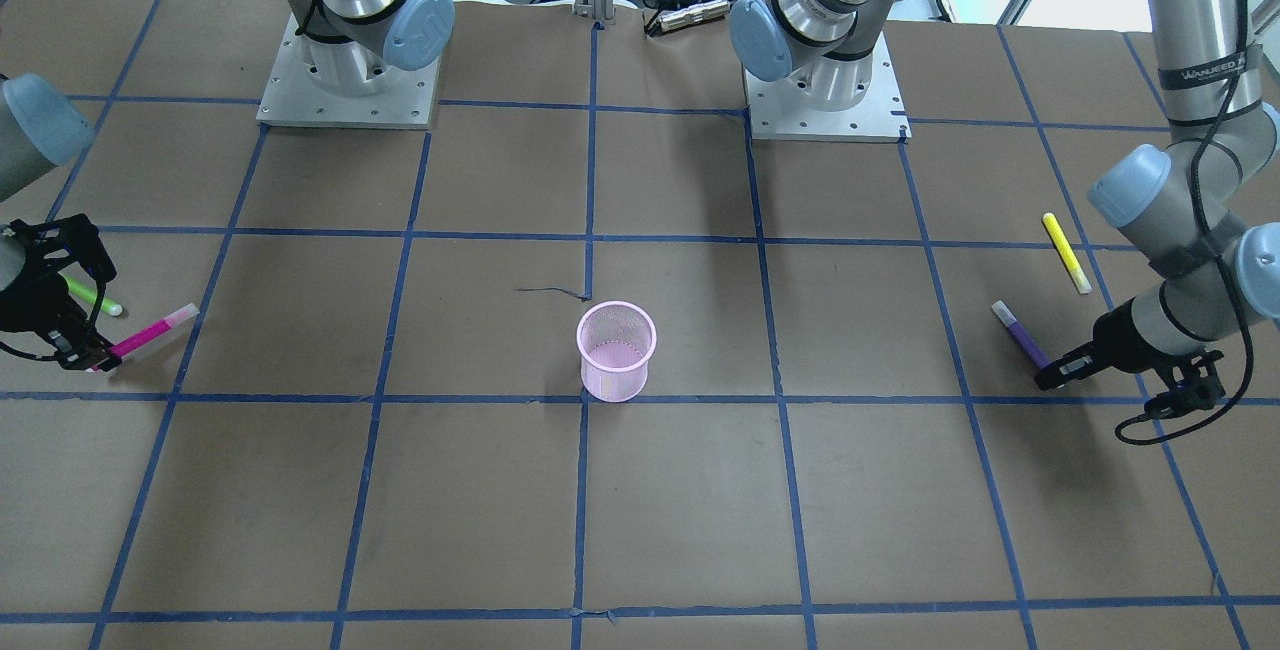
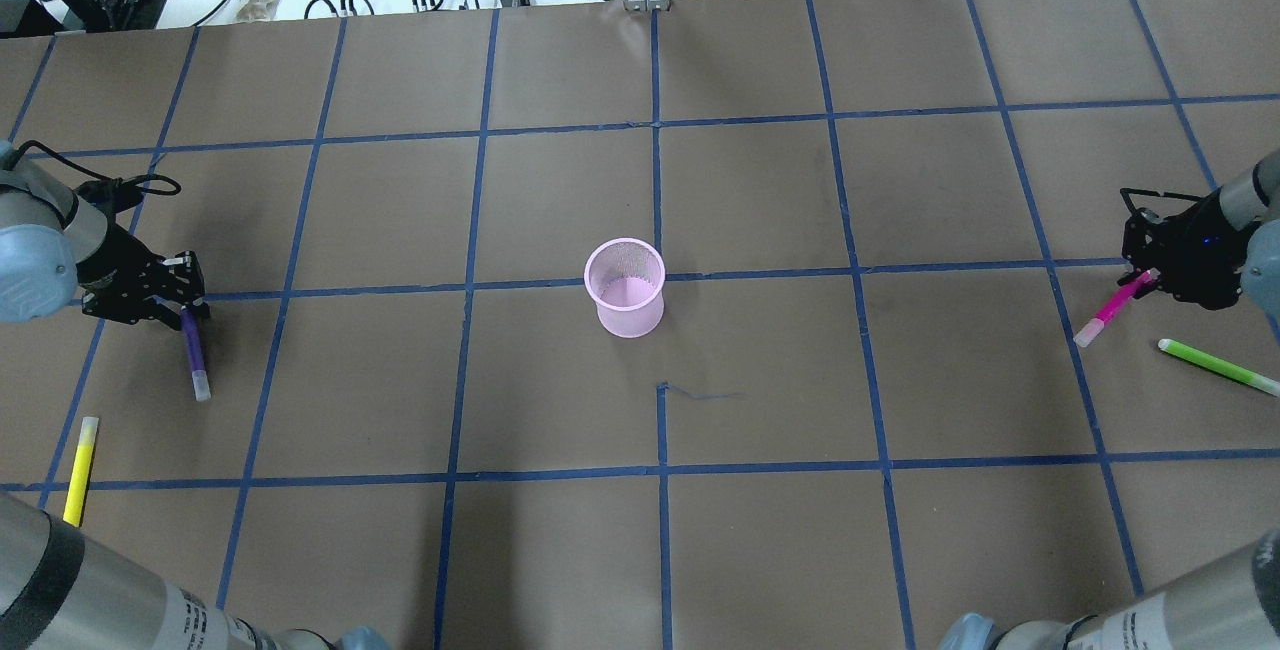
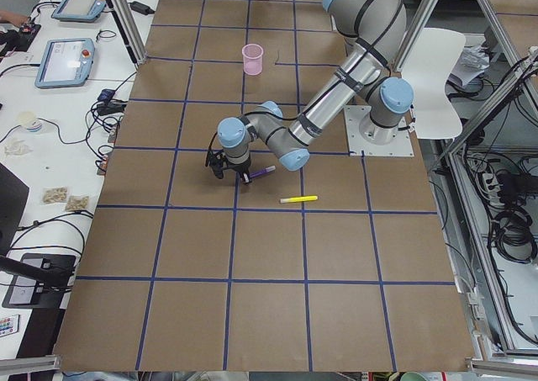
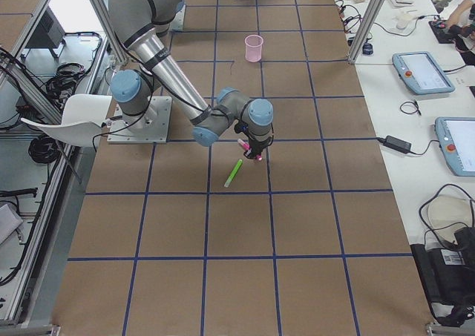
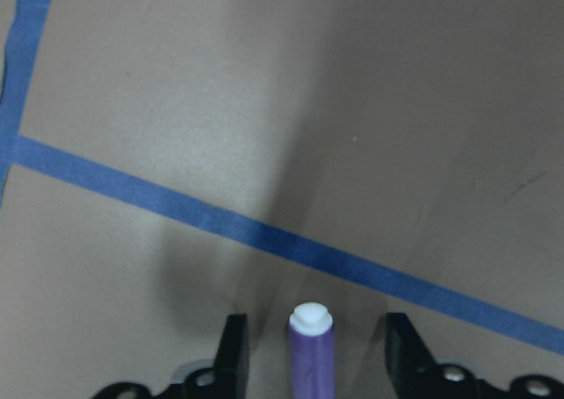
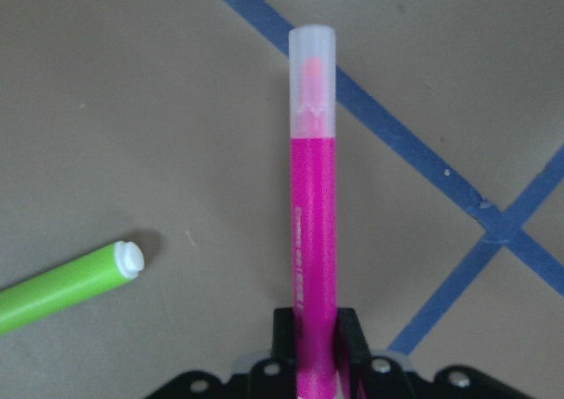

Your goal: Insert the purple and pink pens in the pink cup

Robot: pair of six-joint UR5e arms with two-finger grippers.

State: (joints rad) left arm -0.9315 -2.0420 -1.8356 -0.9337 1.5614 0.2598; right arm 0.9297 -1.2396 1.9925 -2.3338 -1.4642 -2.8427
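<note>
The left gripper grabs the purple pen by its white-plugged end next, to get it into the pink cup.
The pink mesh cup stands upright at the table's middle and also shows in the front view. My left gripper is open at the far left, low over the table. Its fingers stand on either side of the purple pen without touching it. The purple pen points away from the gripper. My right gripper at the far right is shut on the end of the pink pen. The pink pen sticks out from the jaws, clear cap forward.
A green pen lies on the table just beside the right gripper and shows in the right wrist view. A yellow pen lies near the left arm. Brown paper with blue tape lines covers the table.
</note>
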